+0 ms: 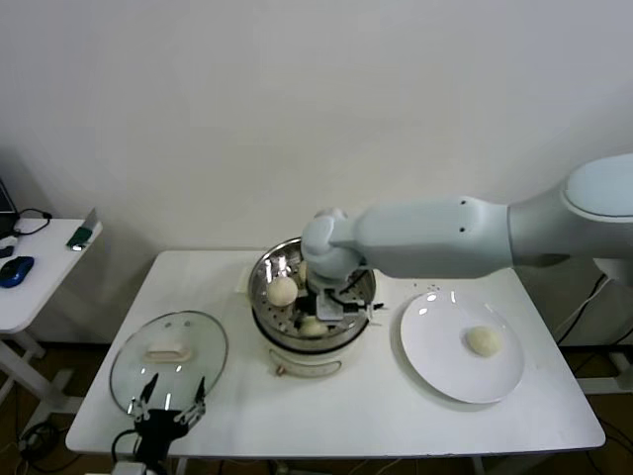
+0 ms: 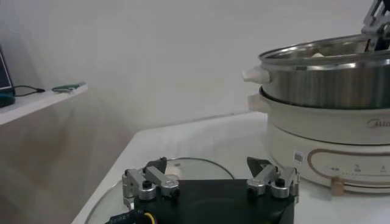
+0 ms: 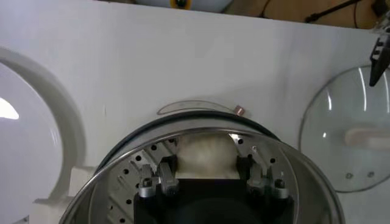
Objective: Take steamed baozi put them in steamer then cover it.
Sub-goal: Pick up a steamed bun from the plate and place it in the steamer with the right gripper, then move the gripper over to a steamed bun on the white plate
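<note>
The robot's right gripper needs to let go of the baozi now. The baozi point(image 1: 314, 327) is on the perforated tray point(image 1: 288, 319), inside the steamer's rim, and would stay there if the gripper opened now.
The steamer point(image 1: 257, 287) stands mid-table on its cream base. My right gripper point(image 1: 331, 309) reaches down into the pot and is shut on a baozi point(image 3: 204, 155), which sits over the perforated tray by the front wall; the fingers point(image 3: 167, 167) press its sides. That bun point(image 1: 312, 325) shows under the wrist. Another baozi point(image 1: 282, 290) lies in the pot at the left. A further baozi point(image 1: 483, 340) rests on the white plate point(image 1: 440, 371). The glass cover point(image 1: 198, 341) lies flat at the front left. My left gripper point(image 1: 173, 388) hovers open at its near edge, holding nothing.
The left wrist view shows the left gripper point(image 2: 207, 163) low over the cover point(image 2: 186, 169), with the steamer point(image 2: 329, 79) to one side. A side table point(image 1: 40, 267) with small items stands left of the main table. The table's front edge runs close to the left gripper.
</note>
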Controlling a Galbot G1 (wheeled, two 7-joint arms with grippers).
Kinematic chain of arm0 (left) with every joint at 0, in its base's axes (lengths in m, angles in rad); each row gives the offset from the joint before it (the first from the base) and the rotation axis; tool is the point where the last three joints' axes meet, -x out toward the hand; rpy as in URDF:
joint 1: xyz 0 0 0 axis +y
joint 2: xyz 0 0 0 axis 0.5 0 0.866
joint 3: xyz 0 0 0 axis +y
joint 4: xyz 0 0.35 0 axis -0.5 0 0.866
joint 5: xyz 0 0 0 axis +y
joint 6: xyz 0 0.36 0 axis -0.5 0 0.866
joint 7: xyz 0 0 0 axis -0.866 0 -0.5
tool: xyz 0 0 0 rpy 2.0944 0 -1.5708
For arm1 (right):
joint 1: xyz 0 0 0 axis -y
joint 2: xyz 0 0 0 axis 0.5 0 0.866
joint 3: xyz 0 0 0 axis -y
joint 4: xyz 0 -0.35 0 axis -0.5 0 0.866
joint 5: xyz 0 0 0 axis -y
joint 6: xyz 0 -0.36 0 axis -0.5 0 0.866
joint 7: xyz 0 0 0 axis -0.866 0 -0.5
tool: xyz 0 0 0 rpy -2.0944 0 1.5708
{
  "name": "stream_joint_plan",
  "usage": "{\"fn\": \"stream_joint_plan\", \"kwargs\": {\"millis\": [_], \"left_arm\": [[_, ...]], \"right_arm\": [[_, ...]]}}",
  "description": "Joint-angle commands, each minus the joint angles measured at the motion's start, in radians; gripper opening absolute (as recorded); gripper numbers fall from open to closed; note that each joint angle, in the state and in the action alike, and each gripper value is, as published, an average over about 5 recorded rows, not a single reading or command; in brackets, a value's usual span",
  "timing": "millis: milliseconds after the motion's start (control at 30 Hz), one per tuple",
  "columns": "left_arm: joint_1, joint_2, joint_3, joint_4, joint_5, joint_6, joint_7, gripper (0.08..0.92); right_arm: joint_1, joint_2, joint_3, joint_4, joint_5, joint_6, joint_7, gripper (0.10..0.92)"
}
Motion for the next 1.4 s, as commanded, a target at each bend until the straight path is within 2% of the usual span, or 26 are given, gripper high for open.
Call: {"fn": "stream_joint_plan", "kwargs": {"millis": [33, 133, 300, 400, 600, 800, 967, 1067, 1300, 1400], "left_arm": [[-0.001, -0.001, 0.001, 0.002, -0.001, -0.002, -0.002, 0.823], [-0.002, -0.001, 0.004, 0.003, -0.001, -0.003, -0.004, 0.823], [-0.006, -0.002, 0.008, 0.006, 0.001, -0.005, -0.005, 0.823], [-0.008, -0.003, 0.009, 0.007, 0.001, -0.006, -0.005, 0.823], [-0.010, -0.005, 0.008, 0.007, 0.000, -0.005, -0.005, 0.823], [-0.020, -0.004, 0.009, 0.011, 0.000, -0.006, -0.006, 0.823], [-0.030, 0.001, 0.005, 0.016, 0.001, -0.006, -0.006, 0.823], [-0.034, 0.003, 0.005, 0.023, 0.000, -0.007, -0.008, 0.823], [-0.046, 0.006, 0.007, 0.032, -0.004, -0.008, -0.011, 0.823], [-0.052, 0.007, 0.008, 0.037, -0.003, -0.007, -0.011, 0.823]], "right_arm": [[-0.034, 0.013, 0.003, -0.043, -0.021, 0.007, 0.016, 0.645], [-0.037, 0.016, 0.005, -0.048, -0.019, 0.011, 0.025, 0.660], [-0.029, 0.013, 0.010, -0.046, -0.003, 0.023, 0.021, 0.774], [-0.013, 0.001, 0.014, -0.042, 0.026, 0.034, -0.005, 0.814], [0.080, -0.065, 0.033, -0.041, 0.166, 0.037, -0.095, 0.823], [0.215, -0.176, 0.039, -0.123, 0.337, 0.030, -0.154, 0.823], [0.359, -0.297, -0.092, -0.202, 0.615, -0.080, -0.194, 0.823], [0.402, -0.389, -0.192, -0.201, 0.702, -0.163, -0.202, 0.823], [0.404, -0.635, -0.398, -0.081, 0.737, -0.386, -0.082, 0.823], [0.355, -0.710, -0.413, -0.060, 0.725, -0.429, -0.068, 0.823]]}}
